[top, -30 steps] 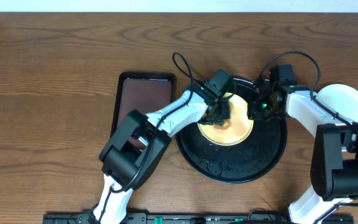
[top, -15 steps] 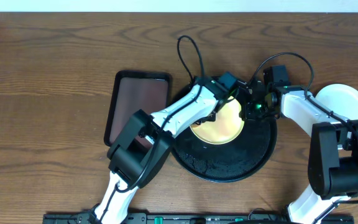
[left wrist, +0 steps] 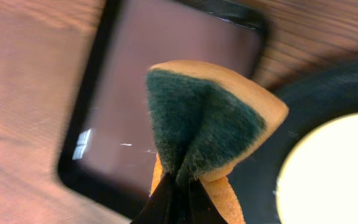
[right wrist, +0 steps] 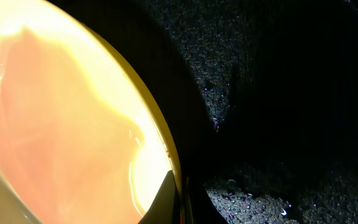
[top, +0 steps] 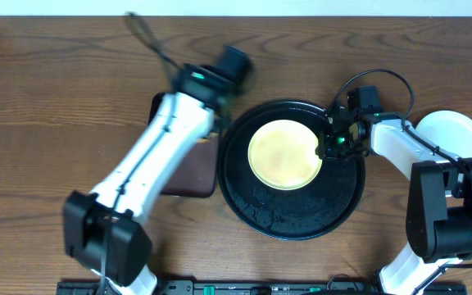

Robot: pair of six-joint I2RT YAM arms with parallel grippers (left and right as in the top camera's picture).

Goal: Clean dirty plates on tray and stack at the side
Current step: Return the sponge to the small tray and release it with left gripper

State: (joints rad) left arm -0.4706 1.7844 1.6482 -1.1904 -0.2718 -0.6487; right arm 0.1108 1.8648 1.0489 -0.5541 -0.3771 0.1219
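Observation:
My left gripper should keep holding the sponge and move about 10 cm to the left and about 7 cm down first, then let go. The sponge hangs across the rectangular tray's edge beside the black tray [top: 301, 215] and would likely catch on that edge if I opened now.
A pale yellow plate [top: 284, 154] lies on the round black tray [top: 301, 215]. My right gripper [top: 329, 146] is shut on the plate's right rim; the right wrist view shows its fingers [right wrist: 180, 199] pinching the yellow rim [right wrist: 73, 124]. My left gripper [top: 220, 72] is above the rectangular tray's far end, left of the black tray. It is shut on a folded orange sponge with a green scouring face [left wrist: 197, 124]. A pale white plate [top: 457, 135] sits on the table at the far right. A third plate cannot be made out.
A rectangular dark-brown tray [top: 188, 176] lies left of the black tray, partly under my left arm; it shows behind the sponge in the left wrist view [left wrist: 166, 74]. The black tray's floor is wet with droplets [right wrist: 278, 186]. The table's far edge meets a white wall.
My left gripper has lifted the sponge off the yellow plate and swung left, over the brown tray. The plate now shows uncovered. The right gripper keeps its grip on the rim.

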